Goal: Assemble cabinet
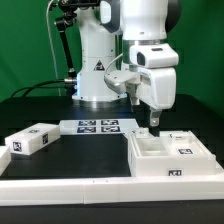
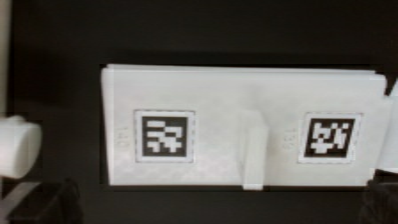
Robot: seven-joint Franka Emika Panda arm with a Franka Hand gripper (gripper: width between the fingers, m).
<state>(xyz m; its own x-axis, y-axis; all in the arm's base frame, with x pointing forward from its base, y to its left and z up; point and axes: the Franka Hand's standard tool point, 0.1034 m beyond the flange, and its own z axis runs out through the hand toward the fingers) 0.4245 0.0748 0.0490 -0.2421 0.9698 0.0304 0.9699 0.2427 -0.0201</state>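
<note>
My fingers are still high above the raised rib (image 2: 254, 148) of the white slab (image 2: 231, 95), so coming down is first and it is too early to close.
The white cabinet body (image 1: 172, 158) lies on the black table at the exterior view's right, with tags on its top and front. In the wrist view it shows as a white slab (image 2: 231, 95) with two square tags and a raised rib between them. My gripper (image 1: 150, 122) hangs just behind the body's rear left part, above a separate ribbed white piece. Its dark fingers (image 2: 32, 200) stand wide apart at the frame's corners, so the gripper (image 2: 210, 208) is open and empty. A separate white tagged cabinet piece (image 1: 30, 141) lies at the exterior view's left.
The marker board (image 1: 97, 126) lies flat in front of the white robot base (image 1: 97, 70). A low white wall (image 1: 90, 186) runs along the table's front edge. A rounded white object (image 2: 15, 145) shows at the wrist view's edge.
</note>
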